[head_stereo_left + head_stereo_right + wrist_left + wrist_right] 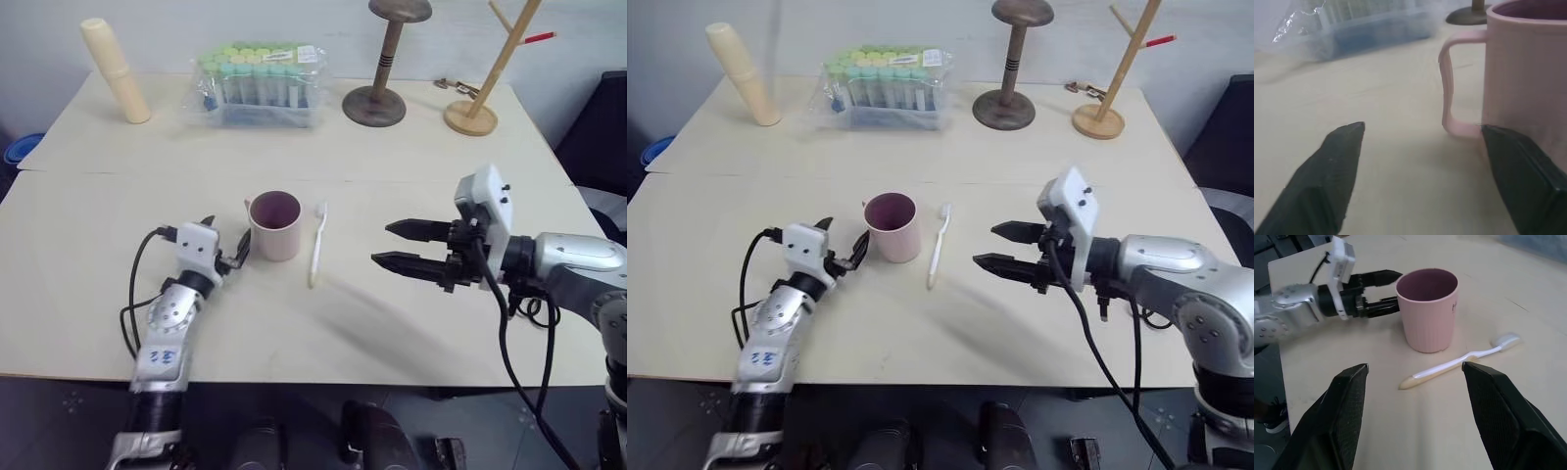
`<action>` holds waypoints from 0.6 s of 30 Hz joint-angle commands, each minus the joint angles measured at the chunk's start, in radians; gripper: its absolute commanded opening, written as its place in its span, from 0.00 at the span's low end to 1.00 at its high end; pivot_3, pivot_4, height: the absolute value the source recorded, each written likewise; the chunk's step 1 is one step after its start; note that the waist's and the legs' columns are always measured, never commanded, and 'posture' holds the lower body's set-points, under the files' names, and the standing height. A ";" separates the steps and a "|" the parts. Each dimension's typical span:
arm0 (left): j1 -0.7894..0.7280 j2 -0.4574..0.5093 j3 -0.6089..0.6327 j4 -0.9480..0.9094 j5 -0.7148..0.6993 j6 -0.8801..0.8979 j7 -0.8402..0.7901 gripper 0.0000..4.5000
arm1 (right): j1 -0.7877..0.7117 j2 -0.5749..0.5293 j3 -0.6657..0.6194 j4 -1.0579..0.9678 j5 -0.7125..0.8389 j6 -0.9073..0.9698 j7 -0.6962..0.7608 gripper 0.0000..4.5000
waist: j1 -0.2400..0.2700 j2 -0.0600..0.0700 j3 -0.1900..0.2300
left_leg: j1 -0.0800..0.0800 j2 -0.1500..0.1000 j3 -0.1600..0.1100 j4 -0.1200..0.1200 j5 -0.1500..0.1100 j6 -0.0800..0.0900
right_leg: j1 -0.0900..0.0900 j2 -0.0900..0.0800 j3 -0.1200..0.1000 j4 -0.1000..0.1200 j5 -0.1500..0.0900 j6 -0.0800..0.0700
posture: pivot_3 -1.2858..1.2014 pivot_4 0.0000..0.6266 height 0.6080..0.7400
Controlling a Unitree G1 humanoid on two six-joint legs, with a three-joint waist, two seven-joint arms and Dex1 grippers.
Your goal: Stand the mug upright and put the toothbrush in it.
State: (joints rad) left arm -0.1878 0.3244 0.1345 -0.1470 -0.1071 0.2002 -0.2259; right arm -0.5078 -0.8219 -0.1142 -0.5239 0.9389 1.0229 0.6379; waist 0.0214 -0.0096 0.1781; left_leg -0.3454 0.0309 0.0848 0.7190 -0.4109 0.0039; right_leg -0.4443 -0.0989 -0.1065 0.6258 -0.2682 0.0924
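The toothbrush's handle end [313,264] has to stay free to stand in the mug. My right gripper should grip the toothbrush further up its handle next.
The pale pink mug [275,227] stands upright in the middle of the table, its mauve inside showing and its handle [1448,83] towards my left gripper. The white toothbrush [317,245] lies flat just right of the mug, bristle head pointing away from me. My left gripper [227,239] is open at the mug's left side with nothing between its fingers; one finger [1520,171] sits close to the mug wall below the handle. To the right of the toothbrush, my right gripper [395,246] hovers open and empty above the table, pointing left.
Along the back of the table [411,333] stand a tall cream cylinder [116,70], a clear box of capped tubes [260,83], a dark wooden stand [376,93] and a light wooden rack [482,98]. A black cord [132,294] loops beside my left arm.
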 commanded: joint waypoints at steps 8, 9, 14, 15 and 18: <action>0.039 0.661 0.270 -0.331 -0.601 0.723 -0.625 0.99 | -0.209 0.272 0.228 0.297 -0.258 0.047 -0.233 0.71 | -0.020 0.000 0.000 | 0.000 0.001 -0.008 0.000 0.000 0.000 | 0.000 0.000 0.000 0.001 -0.002 -0.003 | 0.52 0.24 1.00; 0.029 0.751 0.292 -0.330 -0.650 0.756 -0.711 0.99 | -0.238 0.317 0.235 0.353 -0.278 0.056 -0.257 0.71 | -0.023 0.001 0.000 | -0.002 0.000 -0.008 0.000 0.000 0.000 | -0.001 0.000 -0.002 0.000 -0.002 -0.003 | 0.52 0.24 1.00; -0.133 1.001 0.291 -0.224 -0.787 0.850 -0.892 0.99 | -0.353 0.503 0.240 0.593 -0.383 0.051 -0.344 0.71 | -0.029 0.007 0.002 | -0.006 -0.002 -0.006 -0.002 0.001 -0.001 | -0.003 0.001 -0.006 -0.001 -0.002 -0.004 | 0.52 0.24 1.00; -0.157 1.035 0.283 -0.207 -0.792 0.846 -0.928 0.99 | -0.371 0.534 0.242 0.628 -0.397 0.043 -0.346 0.71 | -0.032 0.008 0.002 | -0.006 -0.002 -0.006 -0.003 0.001 -0.002 | -0.003 0.002 -0.006 -0.002 -0.002 -0.004 | 0.52 0.24 1.00; -0.200 1.091 0.261 -0.176 -0.790 0.822 -0.999 0.99 | -0.409 0.605 0.235 0.700 -0.425 0.025 -0.350 0.71 | -0.052 0.009 0.003 | -0.006 -0.001 -0.007 -0.004 0.001 -0.003 | -0.003 0.003 -0.008 -0.003 -0.002 -0.004 | 0.52 0.24 1.00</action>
State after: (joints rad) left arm -0.3668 1.3939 0.3961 -0.3351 -0.8821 1.0356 -1.1882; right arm -0.8912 -0.2329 0.1457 0.1693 0.5271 1.0689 0.2912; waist -0.0309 -0.0009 0.1809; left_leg -0.3515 0.0295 0.0780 0.7146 -0.4094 0.0009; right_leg -0.4476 -0.0957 -0.1144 0.6231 -0.2707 0.0882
